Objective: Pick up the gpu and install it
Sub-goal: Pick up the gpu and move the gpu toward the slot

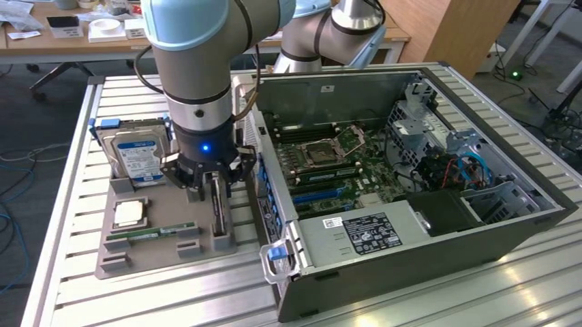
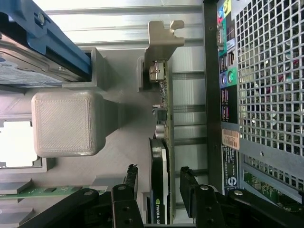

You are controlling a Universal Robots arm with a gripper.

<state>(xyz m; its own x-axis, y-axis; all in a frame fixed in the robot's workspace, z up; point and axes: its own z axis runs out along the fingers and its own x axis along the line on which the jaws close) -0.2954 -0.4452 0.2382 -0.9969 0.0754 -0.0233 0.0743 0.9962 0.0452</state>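
Observation:
The GPU's bent metal bracket sticks out at one end, so my gripper should next grab the GPU by its flat-sided black shroud.
The gpu stands on its long edge in a slot of the grey tray, beside the open computer case. In the wrist view the gpu is a thin dark card whose beige metal bracket is at the end away from the gripper. My gripper hangs straight down over the card. Its black fingers stand on either side of the card, with a gap showing on each side. The gripper is open around the gpu without pinching it.
On the same tray are a silver hard drive in a blue holder, a processor chip and a green memory stick. A grey tray post stands close to the card. The case's rear panel runs along the card's other side.

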